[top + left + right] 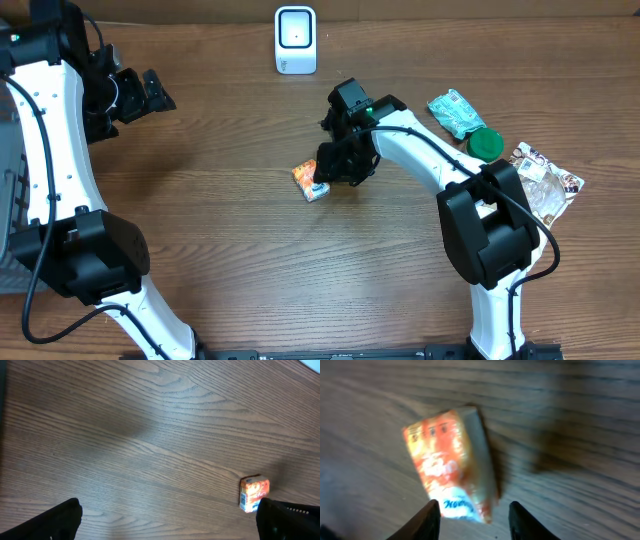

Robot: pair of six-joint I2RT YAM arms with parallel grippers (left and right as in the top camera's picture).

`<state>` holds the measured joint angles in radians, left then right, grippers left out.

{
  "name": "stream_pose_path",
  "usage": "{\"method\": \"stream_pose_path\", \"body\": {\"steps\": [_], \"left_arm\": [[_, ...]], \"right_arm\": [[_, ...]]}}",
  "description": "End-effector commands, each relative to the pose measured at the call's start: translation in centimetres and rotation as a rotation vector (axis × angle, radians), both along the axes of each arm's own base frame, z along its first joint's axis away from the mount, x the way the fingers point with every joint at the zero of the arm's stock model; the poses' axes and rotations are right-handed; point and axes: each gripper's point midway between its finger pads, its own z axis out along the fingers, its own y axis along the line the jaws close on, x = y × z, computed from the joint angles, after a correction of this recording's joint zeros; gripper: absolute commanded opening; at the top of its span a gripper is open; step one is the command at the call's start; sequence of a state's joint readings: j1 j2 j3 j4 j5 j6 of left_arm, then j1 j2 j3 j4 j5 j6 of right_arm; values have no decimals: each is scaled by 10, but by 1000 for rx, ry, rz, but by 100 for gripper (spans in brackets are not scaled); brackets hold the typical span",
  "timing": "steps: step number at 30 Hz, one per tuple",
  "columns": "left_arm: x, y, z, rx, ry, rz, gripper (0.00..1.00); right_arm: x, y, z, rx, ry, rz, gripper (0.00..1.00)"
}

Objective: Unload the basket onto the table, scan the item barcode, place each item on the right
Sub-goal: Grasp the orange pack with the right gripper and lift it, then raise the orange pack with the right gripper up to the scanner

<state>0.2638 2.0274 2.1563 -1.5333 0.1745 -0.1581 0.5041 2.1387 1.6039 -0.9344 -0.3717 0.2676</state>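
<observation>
My right gripper grabs the small orange pack by its white end (pixel 318 191) (pixel 462 506) next, which leaves the pack's broad sides uncovered to scan the barcode.
The item, a small orange and white carton (pixel 310 181), lies on its side on the wooden table. My right gripper (pixel 328 172) hovers just to its right, open, with the carton (pixel 452 465) beyond its fingertips (pixel 431 512) and not clamped between them. The white barcode scanner (pixel 296 40) stands at the back centre, well away from the carton. My left gripper (pixel 150 92) is raised at the far left, open wide and empty. In the left wrist view, the carton (pixel 254 492) shows near the right finger (pixel 280 520) of the left gripper (pixel 170 510). No barcode is readable.
At the right side lie a green packet (pixel 455 112), a round green lid (pixel 486 145) and a clear snack bag (pixel 545 180), beside the right arm. The left arm's base (pixel 85 250) stands at the front left.
</observation>
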Motion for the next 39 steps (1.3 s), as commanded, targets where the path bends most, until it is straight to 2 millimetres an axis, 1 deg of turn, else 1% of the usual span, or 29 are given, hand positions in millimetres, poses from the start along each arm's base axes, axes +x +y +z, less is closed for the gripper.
{"method": "stream_pose_path", "body": {"steps": [1,7,10,17,21,23,24,25,30,32,34,35,36,38,39], "left_arm": [[1,2,9,9,-25,10,99],[1,2,9,9,-25,10,100],[1,2,9,9,-25,10,100],[1,2,9,9,-25,10,99],[1,2,9,9,-25,10,100],[1,2,9,9,-25,10,100],[1,2,9,9,-25,10,100],[1,2,9,9,-25,10,100],[1,2,9,9,-25,10,100],[1,2,9,9,-25,10,100],[1,2,9,9,-25,10,100],[1,2,9,9,-25,10,100],[1,2,9,9,-25,10,100],[1,2,9,9,-25,10,100],[1,2,9,9,-25,10,100]], "right_arm": [[-3,-10,-15,-59,19,-51,37],[-5,-8,-15,-43,34,-51,30],[-8,-4,-16,-30,46,-44,29],[-14,5,-26,-33,81,-134,29],[-16,3,-28,-42,102,-181,22],[-16,3,-29,-43,107,-193,15],[-17,3,-31,-42,108,-194,7],[-17,3,-31,-42,108,-194,4],[-18,6,-27,-11,129,-191,4],[-20,13,-17,64,151,-157,4],[-21,23,-1,171,168,-113,4],[-21,29,13,255,178,-86,4],[-20,36,35,383,183,-42,4],[-17,44,71,572,183,16,4],[-14,46,96,698,183,47,4]]}}
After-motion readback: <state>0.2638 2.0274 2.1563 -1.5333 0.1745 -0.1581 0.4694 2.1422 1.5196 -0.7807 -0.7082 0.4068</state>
